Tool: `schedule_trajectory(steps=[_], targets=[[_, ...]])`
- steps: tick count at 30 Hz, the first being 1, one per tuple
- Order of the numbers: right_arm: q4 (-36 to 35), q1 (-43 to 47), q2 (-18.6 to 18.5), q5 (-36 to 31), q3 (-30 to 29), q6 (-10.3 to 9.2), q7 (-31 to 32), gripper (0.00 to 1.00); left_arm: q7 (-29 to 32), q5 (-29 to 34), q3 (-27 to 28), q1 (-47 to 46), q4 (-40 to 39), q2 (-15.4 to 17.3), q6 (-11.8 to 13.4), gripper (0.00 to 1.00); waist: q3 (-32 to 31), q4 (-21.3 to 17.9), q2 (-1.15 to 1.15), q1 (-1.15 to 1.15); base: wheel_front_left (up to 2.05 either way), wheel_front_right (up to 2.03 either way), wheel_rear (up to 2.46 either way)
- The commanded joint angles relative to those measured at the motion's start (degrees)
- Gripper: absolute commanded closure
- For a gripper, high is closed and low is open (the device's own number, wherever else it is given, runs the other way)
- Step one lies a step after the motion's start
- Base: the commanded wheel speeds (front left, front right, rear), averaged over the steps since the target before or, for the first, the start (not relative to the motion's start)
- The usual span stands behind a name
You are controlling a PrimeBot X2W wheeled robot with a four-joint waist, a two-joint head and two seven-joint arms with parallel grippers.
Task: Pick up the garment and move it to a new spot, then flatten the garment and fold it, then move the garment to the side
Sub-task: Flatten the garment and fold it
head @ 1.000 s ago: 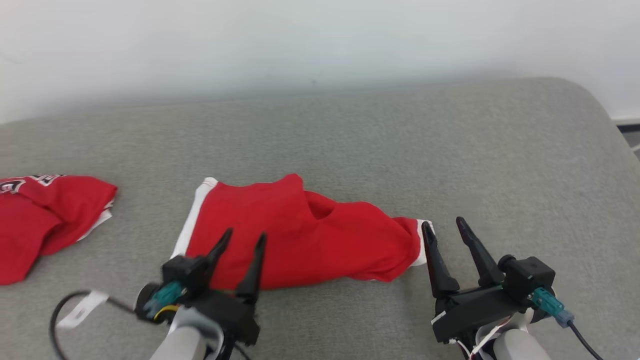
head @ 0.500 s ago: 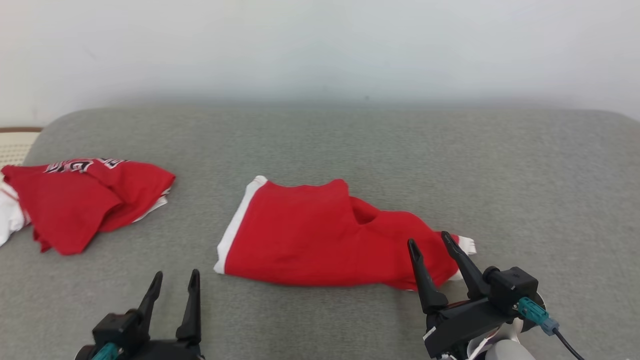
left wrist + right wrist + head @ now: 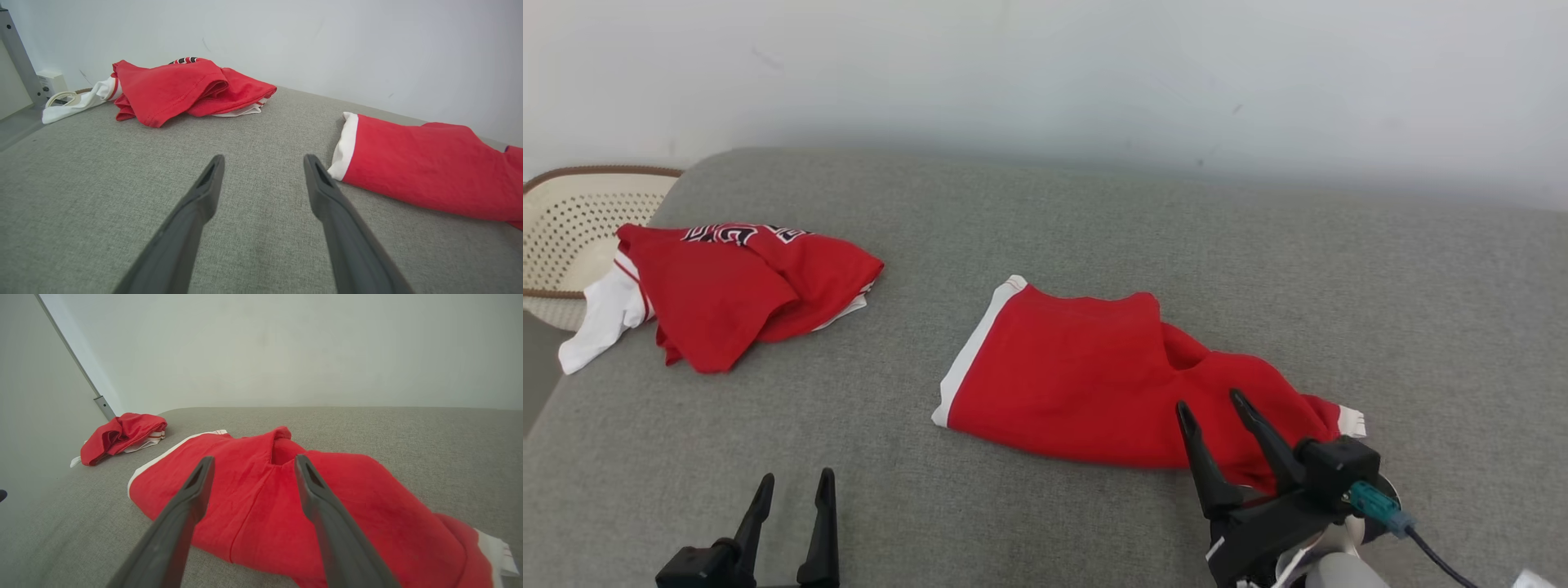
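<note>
I will next grab the folded red garment (image 3: 1062, 382) with my right gripper by its raised fold (image 3: 1165, 338), to flatten the garment before folding it.
A red garment (image 3: 1086, 376) with a white band lies folded flat in the middle of the grey cushion (image 3: 1094, 229). My right gripper (image 3: 1210, 400) stands open over its right end, fingers spread above the cloth (image 3: 367, 498) in the right wrist view, gripping nothing. Left of the folded piece and apart from it, my left gripper (image 3: 796, 479) is open above bare cushion; its wrist view shows the white band (image 3: 345, 143) just right of the gripper (image 3: 264, 159). A second red garment (image 3: 735, 286) with black lettering and white sleeves lies crumpled at the far left (image 3: 184, 87).
A pale wicker basket (image 3: 572, 220) sits beyond the cushion's left edge, next to the crumpled garment. A white wall runs behind the cushion. A grey metal post (image 3: 16, 53) stands at the far left in the left wrist view.
The head camera has swung left, bringing the basket into view. My left gripper has come off the folded garment and now sits to its left, over bare cushion. The right gripper stays at its right end.
</note>
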Motion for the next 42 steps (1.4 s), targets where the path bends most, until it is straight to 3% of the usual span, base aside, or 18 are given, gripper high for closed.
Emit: schedule_trajectory(steps=[1, 9, 24, 25, 26, 28, 29, 41, 42], targets=[[1.41, -1.54, -0.53, 0.66, 0.91, 0.04, -0.02, 0.00, -0.07, -0.54, -0.40, 0.92, -0.22, -0.04, 0.12, 0.00, 0.80, 1.09, 0.00, 0.00, 0.00, 0.00, 0.00], [9.45, -8.62, -1.50, 3.87, 2.03, 0.04, -0.02, 0.00, -0.07, -2.11, -2.20, 0.53, -0.28, -0.05, 0.83, 0.00, 2.45, 4.30, 0.00, 0.00, 0.00, 0.00, 0.00], [27.66, -20.23, -2.53, 10.45, 9.38, 0.04, 0.18, 0.00, -0.07, -4.62, -3.33, -0.14, 0.19, -0.04, 1.58, 0.00, 5.09, 9.08, 0.00, 0.00, 0.00, 0.00, 0.00], [28.73, -20.77, -2.49, 10.66, 9.73, 0.04, 0.19, 0.08, -0.07, -4.80, -3.50, -0.16, 0.18, -0.04, 1.71, 0.00, 5.17, 9.19, 0.00, 0.00, 0.00, 0.00, 0.00], [29.59, -21.36, -2.42, 11.07, 10.09, 0.04, 0.14, 0.24, -0.07, -4.91, -3.67, -0.14, 0.12, -0.05, 1.83, 0.00, 5.28, 9.31, 0.00, 0.00, 0.00, 0.00, 0.00], [30.52, -22.32, -2.51, 11.40, 10.95, 0.04, 0.07, 0.90, -0.07, -5.21, -3.86, -0.16, -0.03, -0.04, 1.99, 0.00, 5.45, 9.45, 0.00, 0.00, 0.00, 0.00, 0.00], [30.46, -22.98, -2.91, 11.45, 11.32, 0.04, 0.01, 1.00, -0.07, -5.35, -3.94, -0.22, -0.07, -0.04, 2.03, 0.00, 5.56, 9.49, 0.00, 0.00, 0.00, 0.00, 0.00], [26.05, -24.85, -6.53, 10.34, 9.93, 0.04, -0.01, 1.00, -0.07, -6.80, -5.15, -0.52, 0.31, -0.04, 2.27, 0.00, 6.49, 9.50, 0.00, 0.00, 0.00, 0.00, 0.00], [26.28, -24.19, -6.60, 10.90, 10.28, 0.04, -0.01, 0.65, -0.07, -6.85, -5.25, -0.47, 0.26, -0.05, 2.31, 0.00, 6.53, 9.49, 0.00, 0.00, 0.00, 0.00, 0.00]])
